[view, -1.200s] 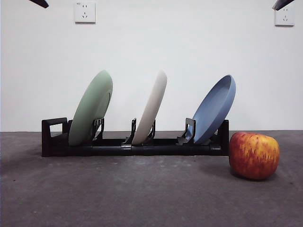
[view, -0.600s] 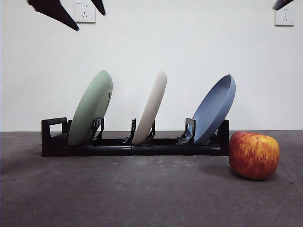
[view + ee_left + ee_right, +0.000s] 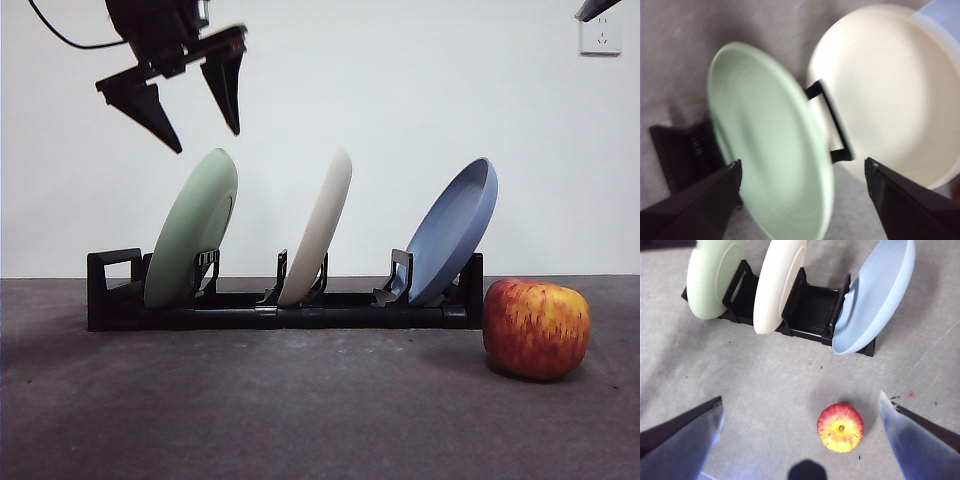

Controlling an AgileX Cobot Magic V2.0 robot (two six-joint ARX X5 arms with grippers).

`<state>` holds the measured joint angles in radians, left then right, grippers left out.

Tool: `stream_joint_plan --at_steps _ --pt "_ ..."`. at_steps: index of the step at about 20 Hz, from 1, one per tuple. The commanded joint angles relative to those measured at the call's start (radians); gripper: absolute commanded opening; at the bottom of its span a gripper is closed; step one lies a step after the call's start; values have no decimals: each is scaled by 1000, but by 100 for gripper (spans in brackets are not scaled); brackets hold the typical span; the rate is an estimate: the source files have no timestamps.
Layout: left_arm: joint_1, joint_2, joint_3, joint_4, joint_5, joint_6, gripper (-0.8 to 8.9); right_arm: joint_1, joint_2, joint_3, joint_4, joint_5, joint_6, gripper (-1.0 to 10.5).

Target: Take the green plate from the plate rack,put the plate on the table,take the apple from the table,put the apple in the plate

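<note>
The green plate's lower part is closed in by the rack's black wires. My left gripper should reach the plate and pinch its free top rim (image 3: 222, 155) (image 3: 823, 167).
The green plate (image 3: 192, 228) stands tilted in the left slot of the black plate rack (image 3: 115, 292). My left gripper (image 3: 205, 133) is open and hangs just above the plate's top rim, apart from it. In the left wrist view the green plate (image 3: 765, 145) lies between the open jaws of that gripper (image 3: 802, 172). The red and yellow apple (image 3: 536, 328) sits on the dark grey table (image 3: 300, 410) right of the rack. My right gripper (image 3: 800, 402) is open, high above the apple (image 3: 840, 427); it shows only as a tip at the front view's top right corner.
A cream-white plate (image 3: 320, 226) stands in the rack's middle slot and a blue plate (image 3: 452, 232) in the right slot. Both also show in the right wrist view, the white plate (image 3: 777, 285) and the blue plate (image 3: 875, 292).
My left gripper has come down from the top left corner to just above the green plate's rim. The plates, the apple and the right arm have not moved.
</note>
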<state>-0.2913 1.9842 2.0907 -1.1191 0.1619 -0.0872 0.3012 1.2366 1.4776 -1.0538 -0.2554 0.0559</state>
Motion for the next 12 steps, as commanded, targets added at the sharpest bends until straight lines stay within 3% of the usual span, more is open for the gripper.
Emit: stream_joint_plan --at_steps 1,11,12 --pt "-7 17 -1 2 -6 6 408 2 3 6 7 3 4 783" --pt "-25 62 -1 14 -6 5 398 2 3 6 7 3 4 782" --pt "-25 63 -1 14 -6 5 340 2 3 6 7 3 3 783"
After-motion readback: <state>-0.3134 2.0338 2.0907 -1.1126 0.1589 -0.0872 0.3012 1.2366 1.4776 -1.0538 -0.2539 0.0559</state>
